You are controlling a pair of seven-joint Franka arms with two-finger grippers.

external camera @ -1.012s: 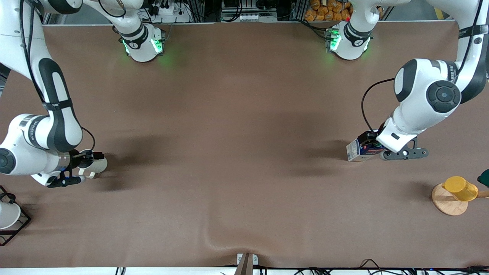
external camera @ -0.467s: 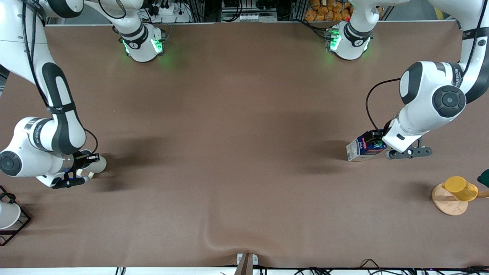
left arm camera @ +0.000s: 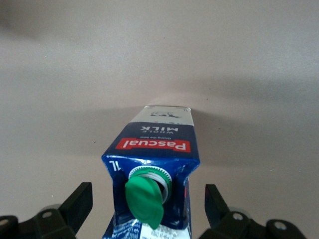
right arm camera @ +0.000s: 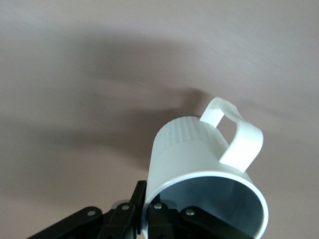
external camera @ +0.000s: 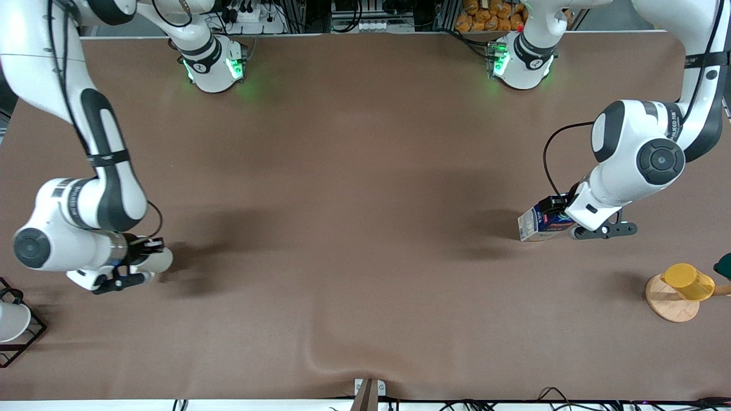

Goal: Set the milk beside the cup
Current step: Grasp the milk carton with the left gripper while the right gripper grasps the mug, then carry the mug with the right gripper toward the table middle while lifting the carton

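Next, my left gripper grips the milk by its top just under the green cap (left arm camera: 144, 201) to set it beside the cup.
The milk (external camera: 538, 224) is a dark-blue carton with a red band and a green cap (left arm camera: 144, 201), standing on the brown table toward the left arm's end. My left gripper (external camera: 558, 216) is open around its top, a finger (left arm camera: 79, 201) on each side with a gap to the carton (left arm camera: 157, 144). The cup (external camera: 158, 260), a pale mug with a loop handle (right arm camera: 239, 134), is at the right arm's end of the table. My right gripper (right arm camera: 146, 201) is shut on its rim, one finger inside and one outside. The cup (right arm camera: 199, 154) tilts and seems raised just off the table.
A yellow cup (external camera: 689, 282) hangs on a wooden mug stand with a round base (external camera: 668, 305), nearer the front camera than the milk. A white cup in a black wire frame (external camera: 14, 325) stands at the right arm's end. A cloth wrinkle (external camera: 320, 359) lies by the front edge.
My right gripper has shut on the cup's rim and carried the cup toward the front camera and a little toward the table's middle. The left gripper stays open around the milk.
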